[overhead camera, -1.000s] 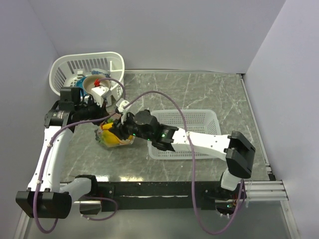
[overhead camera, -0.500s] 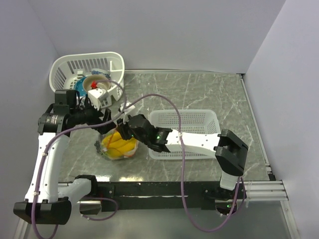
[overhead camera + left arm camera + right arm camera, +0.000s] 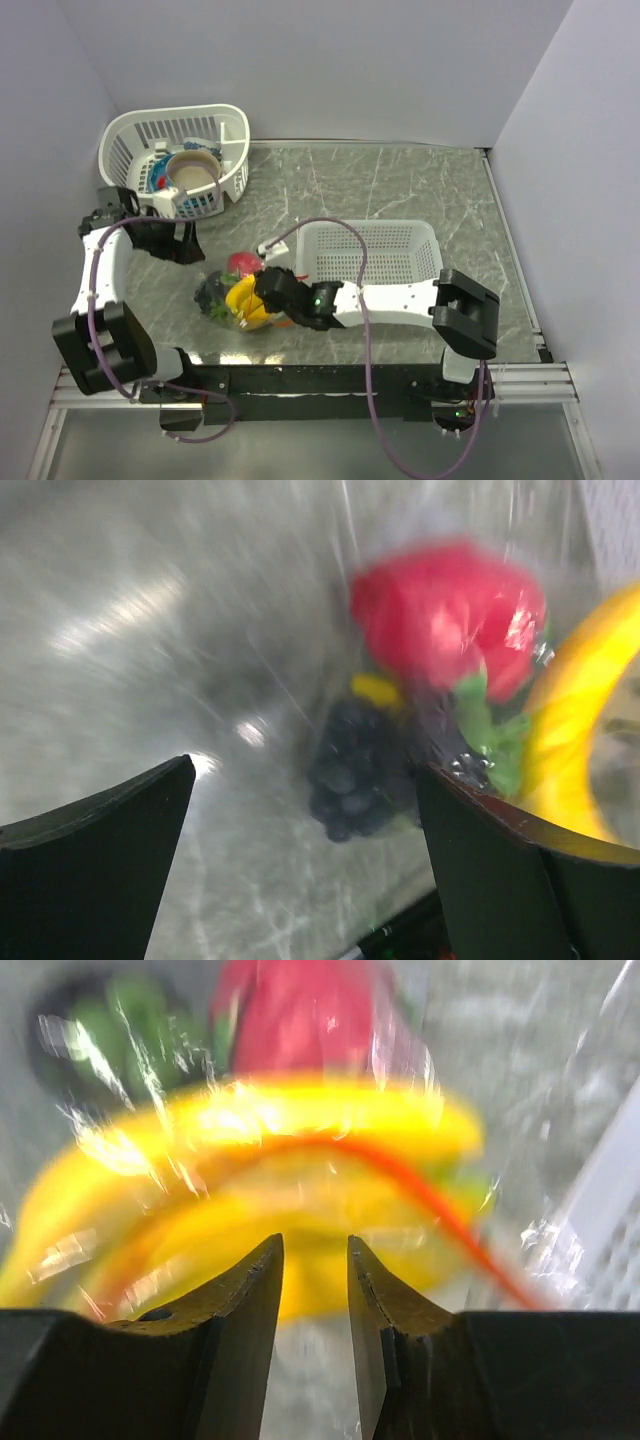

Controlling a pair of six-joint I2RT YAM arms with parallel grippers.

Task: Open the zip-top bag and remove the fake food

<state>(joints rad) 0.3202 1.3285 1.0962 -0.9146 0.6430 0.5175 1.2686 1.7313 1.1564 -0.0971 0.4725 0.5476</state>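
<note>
Next, my right gripper grabs the yellow banana bunch by the nearest banana's end (image 3: 402, 1256) to remove it, and the bag's orange zip strip (image 3: 440, 1210) stays free.
The clear zip-top bag (image 3: 222, 296) lies on the marble table with the fake food inside: a yellow banana bunch (image 3: 243, 298), a pink-red dragon fruit (image 3: 240, 263) and a blue-black cluster (image 3: 211, 292). My left gripper (image 3: 195, 244) hangs open to the bag's left, apart from it. Its wrist view has the dragon fruit (image 3: 450, 610), cluster (image 3: 360, 770) and banana (image 3: 580, 710) ahead of the wide gripper (image 3: 305, 770). My right gripper (image 3: 263, 292) sits at the bag's right side. Its jaws (image 3: 312, 1245) stand narrowly apart, with the banana (image 3: 270, 1140) and orange zip strip (image 3: 440, 1210) just beyond the tips.
A white oval basket (image 3: 130, 130) holding a tan bowl (image 3: 193, 168) stands at the back left, close behind the left arm. A white rectangular basket (image 3: 420, 235) sits right of the bag, under my right forearm; its edge (image 3: 610, 1200) shows in the right wrist view.
My left gripper opened, let go of the bag and pulled back to the left. The bag settled on the table nearer the front, and my right gripper moved with it.
</note>
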